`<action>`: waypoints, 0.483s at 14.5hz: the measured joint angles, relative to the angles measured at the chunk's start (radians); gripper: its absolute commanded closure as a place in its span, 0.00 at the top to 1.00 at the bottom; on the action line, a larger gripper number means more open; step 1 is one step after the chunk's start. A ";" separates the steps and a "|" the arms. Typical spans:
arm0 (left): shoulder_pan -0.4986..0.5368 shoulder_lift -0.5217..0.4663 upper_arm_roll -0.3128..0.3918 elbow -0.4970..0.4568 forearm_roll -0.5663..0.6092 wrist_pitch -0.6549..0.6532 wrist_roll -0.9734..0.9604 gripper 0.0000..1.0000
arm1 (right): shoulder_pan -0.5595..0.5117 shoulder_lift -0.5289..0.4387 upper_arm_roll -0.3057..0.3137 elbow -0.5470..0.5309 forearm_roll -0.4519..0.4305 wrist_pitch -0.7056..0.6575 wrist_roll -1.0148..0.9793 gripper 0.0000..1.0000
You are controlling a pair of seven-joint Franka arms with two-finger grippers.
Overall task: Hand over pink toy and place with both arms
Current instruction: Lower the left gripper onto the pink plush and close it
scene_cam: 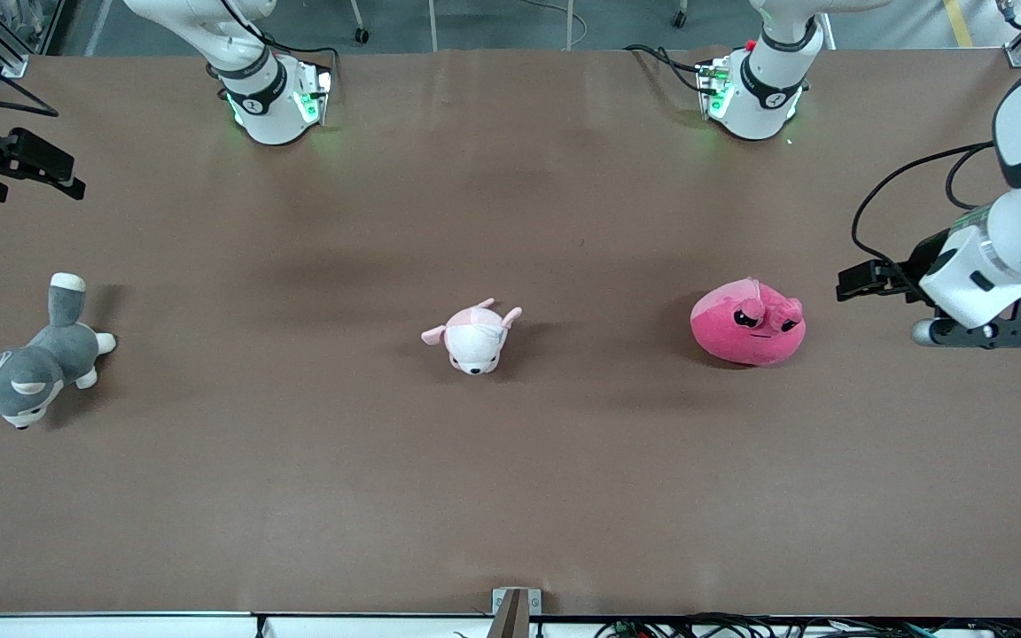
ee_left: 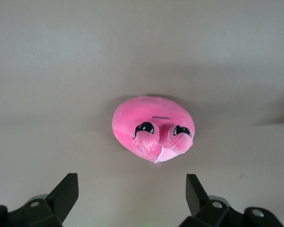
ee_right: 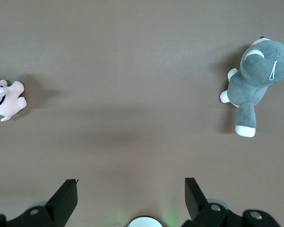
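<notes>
The pink toy [scene_cam: 727,328] is a round plush with two bulging eyes that stick out on the side near the left gripper, so the left gripper should lower onto one of these eyes and close on it next.
The pink toy [scene_cam: 748,322], a hot-pink round plush with droopy black eyes, lies on the brown table toward the left arm's end. My left gripper [scene_cam: 856,282] hangs open and empty in the air beside it, at the table's end. In the left wrist view the pink toy [ee_left: 154,126] sits apart from my open left gripper [ee_left: 131,194]. My right gripper [scene_cam: 45,168] hangs open and empty over the table's edge at the right arm's end. In the right wrist view the right gripper [ee_right: 131,196] has bare table between its fingers.
A pale pink-and-white puppy plush [scene_cam: 473,337] lies mid-table and also shows in the right wrist view [ee_right: 7,99]. A grey-and-white husky plush [scene_cam: 32,363] lies toward the right arm's end; it shows in the right wrist view [ee_right: 255,80] too. Both arm bases [scene_cam: 271,97] [scene_cam: 754,89] stand farthest from the front camera.
</notes>
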 measured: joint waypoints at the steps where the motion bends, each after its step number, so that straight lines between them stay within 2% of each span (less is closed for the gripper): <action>1: 0.000 0.022 0.001 -0.011 0.000 0.000 0.000 1.00 | 0.000 0.000 -0.001 0.000 0.000 0.000 0.000 1.00; 7: -0.001 0.166 0.001 -0.021 0.000 0.045 -0.007 1.00 | 0.000 0.001 -0.002 0.001 0.000 0.004 0.000 1.00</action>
